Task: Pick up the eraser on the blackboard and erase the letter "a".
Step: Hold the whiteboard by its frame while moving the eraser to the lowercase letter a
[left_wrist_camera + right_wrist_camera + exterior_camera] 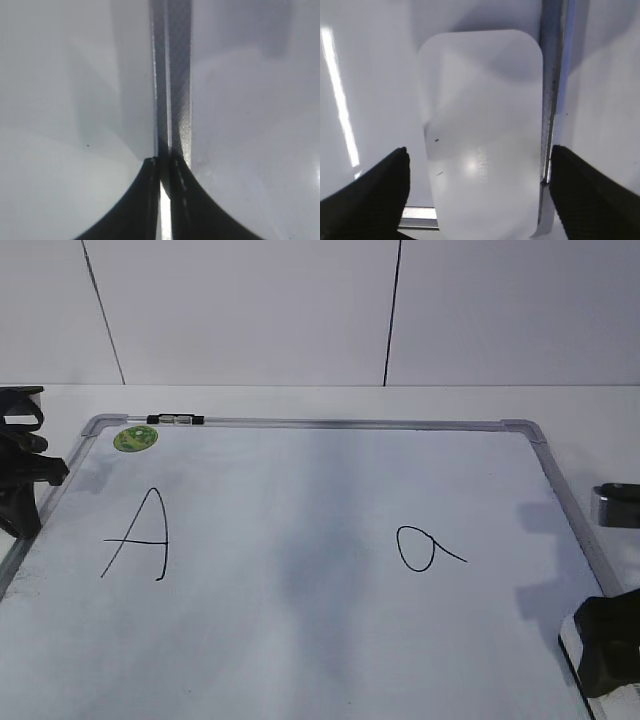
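Note:
The robot will next take hold of the eraser (482, 130) by its long side edges with its right gripper, and will then wipe the letter "a" off the board.
The blackboard (350, 424) is a white board with a grey frame lying flat on the table. The letter "a" (420, 548) is on its right half; a capital "A" (140, 535) is on the left. The eraser (482, 130) is a white rounded block lying beside the board's frame (552, 75) at the near right corner. My right gripper (477, 155) is open, with one finger on each side of the eraser and a small gap to it; it also shows in the exterior view (605, 650). My left gripper (164, 161) is shut and empty over the board's left frame (177, 75).
A round green sticker (135, 438) sits in the board's far left corner. A small black and clear piece (175, 420) lies on the top frame. A dark object (615, 502) is at the right edge. A white wall stands behind the table.

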Controlling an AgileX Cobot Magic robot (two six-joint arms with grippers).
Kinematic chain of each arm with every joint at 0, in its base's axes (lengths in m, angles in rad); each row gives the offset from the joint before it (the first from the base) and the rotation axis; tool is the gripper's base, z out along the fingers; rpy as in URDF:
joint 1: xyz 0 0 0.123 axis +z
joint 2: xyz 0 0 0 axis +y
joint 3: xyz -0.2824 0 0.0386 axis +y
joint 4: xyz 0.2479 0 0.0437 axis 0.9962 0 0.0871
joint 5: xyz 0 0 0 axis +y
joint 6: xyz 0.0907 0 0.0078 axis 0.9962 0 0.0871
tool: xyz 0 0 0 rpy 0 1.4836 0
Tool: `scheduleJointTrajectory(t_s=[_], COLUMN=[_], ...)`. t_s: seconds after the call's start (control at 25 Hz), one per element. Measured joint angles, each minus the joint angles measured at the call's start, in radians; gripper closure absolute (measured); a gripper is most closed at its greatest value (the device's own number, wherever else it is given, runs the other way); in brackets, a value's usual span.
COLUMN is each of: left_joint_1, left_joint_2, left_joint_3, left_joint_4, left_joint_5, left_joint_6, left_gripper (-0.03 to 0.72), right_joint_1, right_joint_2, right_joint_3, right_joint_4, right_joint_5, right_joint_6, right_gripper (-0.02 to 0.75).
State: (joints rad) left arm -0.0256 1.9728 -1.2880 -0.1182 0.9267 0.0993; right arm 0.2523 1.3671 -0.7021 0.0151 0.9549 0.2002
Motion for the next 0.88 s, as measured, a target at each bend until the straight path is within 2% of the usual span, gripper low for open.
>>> scheduleJointTrajectory(t_s=[0.4, 0.72, 0.88], left_joint_1=[0.000, 0.000, 0.000], left_joint_2=[0.000, 0.000, 0.000], left_joint_3=[0.000, 0.000, 0.000], left_joint_4=[0.000, 0.000, 0.000], left_joint_5=[0.000, 0.000, 0.000], left_joint_6=[0.000, 0.000, 0.000], left_gripper=[0.674, 0.674, 0.674], right_joint_1=[0.000, 0.000, 0.000], right_joint_2=[0.030, 0.090, 0.093], right_joint_3=[0.047, 0.047, 0.047], right_joint_4=[0.000, 0.000, 0.000], right_joint_5=[-0.105, -0.122, -0.120], right_joint_6=[-0.002, -0.003, -0.004], right_gripper=[0.085, 0.097, 0.127])
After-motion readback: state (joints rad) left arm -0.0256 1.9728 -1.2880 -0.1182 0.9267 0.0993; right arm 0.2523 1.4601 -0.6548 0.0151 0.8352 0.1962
